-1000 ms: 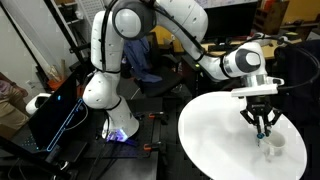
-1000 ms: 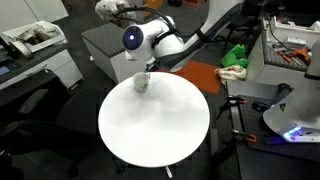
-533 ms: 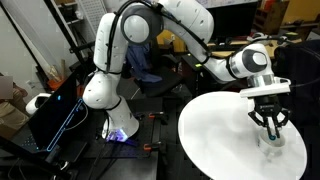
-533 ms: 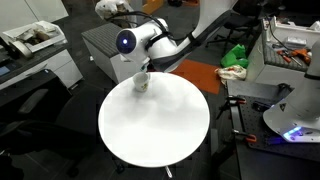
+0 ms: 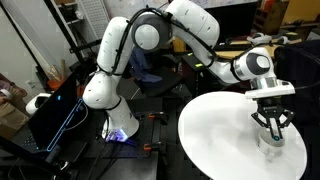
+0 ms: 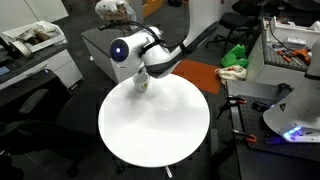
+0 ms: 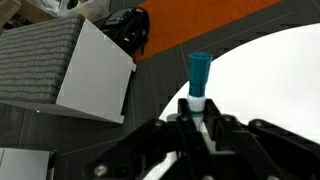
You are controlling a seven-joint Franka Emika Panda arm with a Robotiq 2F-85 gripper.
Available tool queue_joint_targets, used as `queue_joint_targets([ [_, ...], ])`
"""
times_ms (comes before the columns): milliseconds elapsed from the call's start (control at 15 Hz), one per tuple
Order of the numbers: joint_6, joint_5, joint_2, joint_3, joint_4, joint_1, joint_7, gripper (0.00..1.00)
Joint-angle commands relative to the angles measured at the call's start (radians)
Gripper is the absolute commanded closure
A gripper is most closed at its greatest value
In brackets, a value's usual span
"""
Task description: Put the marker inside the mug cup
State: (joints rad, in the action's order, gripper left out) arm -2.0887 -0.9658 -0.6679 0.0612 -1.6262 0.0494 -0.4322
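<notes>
The marker's teal-blue end is outside the mug cup's opening. The marker would likely drop into the mug cup if released now, but from higher up than needed, so my gripper should keep holding it, lower about 6 cm and move about 2 cm outward first, then let go.
My gripper [image 7: 200, 108] is shut on the marker [image 7: 199, 72]. The marker's teal-blue end sticks out beyond the fingers, with a white band next to the jaws. In an exterior view the gripper [image 5: 272, 126] points down right above the small white mug cup [image 5: 272, 143], near the far rim of the white round table [image 5: 225, 130]. In the other exterior view the mug cup [image 6: 142, 85] stands at the table's [image 6: 155, 130] back edge, partly hidden by the gripper [image 6: 141, 74]. The mug does not show in the wrist view.
A grey cabinet [image 6: 100, 45] stands just behind the table and shows in the wrist view [image 7: 60, 70]. An orange mat [image 7: 210, 30] and a black object [image 7: 128, 25] lie on the floor. A green object [image 6: 235, 55] sits on the floor at the side.
The arm has carried the marker sideways across the table, from beside the mug cup to right over it. The gripper stays shut on the marker.
</notes>
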Motion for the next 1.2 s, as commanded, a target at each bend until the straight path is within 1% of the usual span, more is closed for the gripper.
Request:
queue_joint_targets([
  [0,0.055,-0.009,-0.051,-0.019,0.076,-0.007,-0.046,0.95],
  [800,0.116,0.017,-0.141,-0.044,0.169,-0.009,-0.116,0.95],
  [1133,0.118,0.025,-0.174,-0.05,0.199,-0.008,-0.128,0.95],
])
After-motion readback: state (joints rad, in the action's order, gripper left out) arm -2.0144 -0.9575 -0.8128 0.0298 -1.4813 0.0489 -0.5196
